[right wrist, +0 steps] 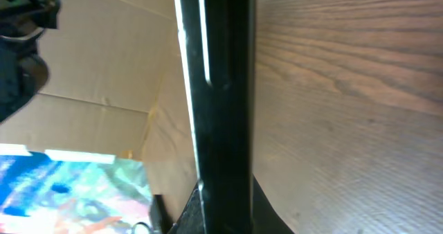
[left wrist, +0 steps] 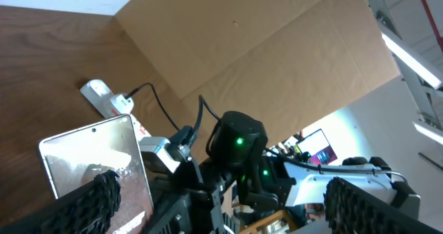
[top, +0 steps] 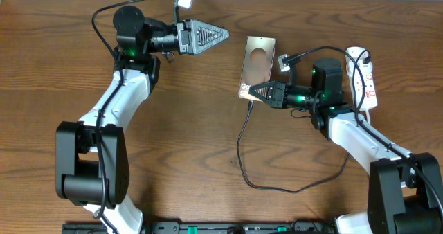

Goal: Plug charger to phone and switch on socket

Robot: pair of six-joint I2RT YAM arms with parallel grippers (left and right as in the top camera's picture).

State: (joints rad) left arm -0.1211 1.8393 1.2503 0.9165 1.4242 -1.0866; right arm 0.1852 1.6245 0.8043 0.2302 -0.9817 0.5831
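Note:
My right gripper needs to stay closed for now, because the phone (top: 259,61) is hanging above the table and would drop if I opened it now.
The phone (top: 259,61), a brownish slab with white lettering, is at the table's far middle. My right gripper (top: 253,91) reaches in from the right and is shut on the phone's near end. In the right wrist view the phone's dark edge (right wrist: 221,88) runs up from between the gripper's fingers (right wrist: 228,217). The charger (top: 240,151), a thin black cable, loops across the table. Its tip (top: 250,104) is right by the phone's near end, and I cannot tell whether it is inserted. The white socket (top: 364,75) lies at the right. My left gripper (top: 208,34) is open, empty and off the table, left of the phone. Its wrist view shows the phone (left wrist: 90,158) and the socket (left wrist: 104,99).
The charger's slack curves back toward my right arm (top: 346,127) near the front right. A cardboard wall (left wrist: 263,47) stands to the right of the table. The socket's white plug and black cord (top: 349,57) lie beside my right wrist.

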